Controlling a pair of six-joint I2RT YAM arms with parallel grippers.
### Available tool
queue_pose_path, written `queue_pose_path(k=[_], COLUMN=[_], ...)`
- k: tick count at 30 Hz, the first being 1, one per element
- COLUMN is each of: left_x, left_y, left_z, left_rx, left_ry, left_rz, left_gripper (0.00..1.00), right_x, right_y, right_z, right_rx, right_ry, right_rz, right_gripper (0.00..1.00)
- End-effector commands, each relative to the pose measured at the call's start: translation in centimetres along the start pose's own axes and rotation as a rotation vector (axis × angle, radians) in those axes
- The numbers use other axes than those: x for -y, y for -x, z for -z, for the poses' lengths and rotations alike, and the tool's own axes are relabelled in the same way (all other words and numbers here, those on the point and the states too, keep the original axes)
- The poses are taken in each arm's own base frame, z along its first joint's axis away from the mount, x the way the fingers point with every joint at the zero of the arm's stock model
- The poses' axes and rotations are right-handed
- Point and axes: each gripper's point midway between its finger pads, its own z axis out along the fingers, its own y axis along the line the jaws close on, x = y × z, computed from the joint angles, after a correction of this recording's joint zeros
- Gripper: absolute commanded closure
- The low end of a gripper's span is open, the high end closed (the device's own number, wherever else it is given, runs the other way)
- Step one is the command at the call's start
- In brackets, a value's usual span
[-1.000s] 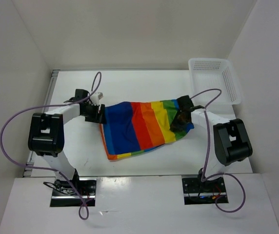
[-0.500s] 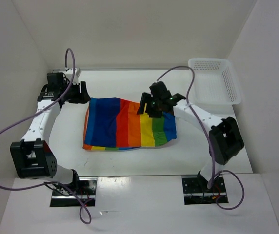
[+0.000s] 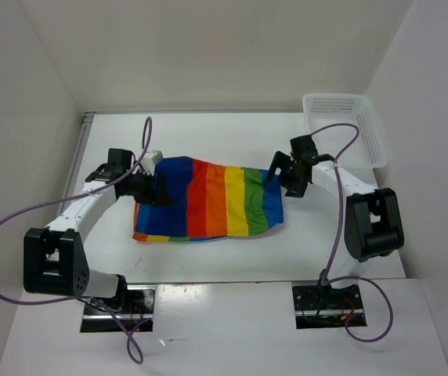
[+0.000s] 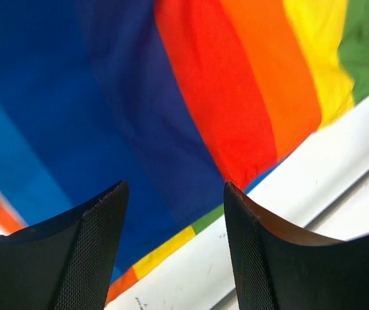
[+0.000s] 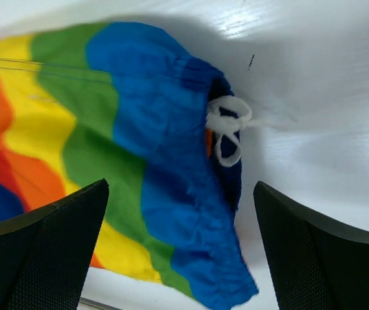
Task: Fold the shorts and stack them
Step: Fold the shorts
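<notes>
I need to fold the blue waistband edge over the navy end of the shorts. So my right gripper should next grab the shorts (image 3: 216,200) by the blue waistband edge (image 3: 277,197) beside the white drawstring.
The rainbow-striped shorts (image 3: 216,200) lie spread flat in the middle of the white table, navy at the left and blue at the right. My left gripper (image 3: 160,190) hovers open over the navy left end. In the left wrist view its fingers (image 4: 100,245) stand apart with nothing between them, above the shorts (image 4: 204,97). My right gripper (image 3: 276,174) is open at the shorts' right edge. In the right wrist view the blue waistband (image 5: 171,168) and its white drawstring (image 5: 226,126) lie below the right gripper (image 5: 180,184), untouched.
A white mesh basket (image 3: 345,129) stands at the back right corner, partly over the table edge. Bare white table (image 3: 208,137) lies behind and in front of the shorts. White walls close in on three sides.
The shorts, already spread out between both grippers, went left on the table. My right gripper opened and drew back to the right edge. My left arm swung out left, then returned over the navy end.
</notes>
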Motion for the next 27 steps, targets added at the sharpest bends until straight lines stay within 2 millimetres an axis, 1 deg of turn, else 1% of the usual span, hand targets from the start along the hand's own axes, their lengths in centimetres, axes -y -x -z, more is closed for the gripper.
queue_pose_path(k=[1, 2, 3, 4, 5, 6, 7, 9, 10, 11, 12, 13, 14, 15, 16, 17, 18, 19, 20, 21, 22, 23, 24, 25, 26, 27], left_x=[0.1, -0.3, -0.7, -0.9, -1.1, -1.3, -1.5, -1.8, -1.9, -2.1, -2.1, -2.6, -2.6, -2.9, -3.0, -3.1, -3.4, -3.8, -3.8, -4.3, -4.5, -4.7, -4.6, -4.7, -4.6, -4.2], left_y=[-1.7, -1.6, -1.4, -1.5, -1.9, -1.8, -2.3, -1.9, -2.1, -2.0, -2.0, -2.0, -1.5, -1.8, -1.7, -1.5, -1.7, -1.9, -1.9, -2.1, -2.3, -2.3, -2.5, -1.9, -1.2, 0.1], left_z=[-1.6, -1.9, -1.9, -2.3, -2.6, -2.8, -3.3, -3.5, -3.7, -3.9, -3.9, -4.1, -4.0, -4.2, -4.4, -4.4, -4.6, -4.7, -4.7, -4.8, -4.6, -4.6, -4.5, -4.0, -3.7, -3.0], left_rx=[-0.034, -0.036, -0.027, -0.027, -0.041, -0.041, -0.062, -0.063, -0.070, -0.074, -0.074, -0.077, -0.068, -0.079, -0.080, -0.073, -0.081, -0.087, -0.088, -0.095, -0.099, -0.100, -0.108, -0.094, -0.074, -0.046], left_ry=[-0.054, -0.041, -0.019, -0.018, -0.019, -0.019, -0.021, -0.012, -0.012, -0.012, -0.012, 0.012, 0.013, 0.024, 0.024, 0.025, 0.035, 0.040, 0.040, 0.045, 0.049, 0.058, 0.057, 0.063, 0.065, 0.068], left_rz=[0.016, 0.016, 0.009, 0.009, 0.018, 0.018, 0.031, 0.031, 0.036, 0.039, 0.039, 0.038, 0.032, 0.038, 0.039, 0.034, 0.038, 0.052, 0.053, 0.067, 0.079, 0.079, 0.084, 0.084, 0.072, 0.055], left_gripper=[0.32, 0.32, 0.32, 0.32, 0.32, 0.32, 0.32, 0.32, 0.32, 0.32, 0.32, 0.32, 0.32, 0.32, 0.32, 0.32, 0.32, 0.32, 0.32, 0.32, 0.32, 0.32, 0.32, 0.32, 0.32, 0.32], right_x=[0.2, 0.9, 0.9, 0.7, 1.2, 1.2, 1.4, 1.3, 1.2, 0.4, 0.3, -0.3, -0.8, -1.1, -1.0, -1.0, -1.2, -0.9, -0.7, -0.8, -0.5, -0.2, 0.1, 0.4, 0.6, 0.9], right_y=[-1.4, -2.1, -2.2, -2.0, -2.4, -2.7, -3.2, -3.3, -4.1, -4.4, -4.9, -5.3, -5.9, -5.3, -4.9, -4.4, -3.5, -3.2, -2.1, -1.3, -1.0, 0.1, 0.4, 0.4, 0.8, 0.8], right_z=[-2.5, -3.4, -3.8, -3.9, -4.5, -4.9, -5.3, -6.0, -6.2, -6.2, -6.2, -6.3, -6.3, -5.8, -5.7, -5.5, -5.1, -4.4, -4.0, -3.4, -2.4, -1.8, -1.4, -0.6, -0.2, 0.2], right_rx=[-0.078, -0.101, -0.104, -0.095, -0.107, -0.121, -0.135, -0.137, -0.166, -0.173, -0.185, -0.189, -0.199, -0.174, -0.152, -0.129, -0.097, -0.080, -0.035, -0.005, 0.008, 0.047, 0.057, 0.055, 0.072, 0.072], right_ry=[0.036, 0.020, 0.029, 0.035, 0.027, 0.034, 0.035, 0.051, 0.074, 0.104, 0.122, 0.146, 0.151, 0.152, 0.142, 0.132, 0.120, 0.096, 0.062, 0.048, 0.019, -0.017, -0.040, -0.063, -0.081, -0.100], right_rz=[0.041, 0.046, 0.046, 0.048, 0.056, 0.054, 0.052, 0.053, 0.049, 0.051, 0.050, 0.064, 0.069, 0.062, 0.065, 0.057, 0.061, 0.061, 0.063, 0.065, 0.063, 0.076, 0.075, 0.083, 0.092, 0.092], right_gripper=[0.02, 0.04, 0.04, 0.08, 0.11, 0.14, 0.18, 0.22, 0.24, 0.30, 0.33, 0.38, 0.49, 0.57, 0.65, 0.81, 0.89, 0.96, 1.00, 1.00, 1.00, 1.00, 1.00, 1.00, 1.00, 1.00])
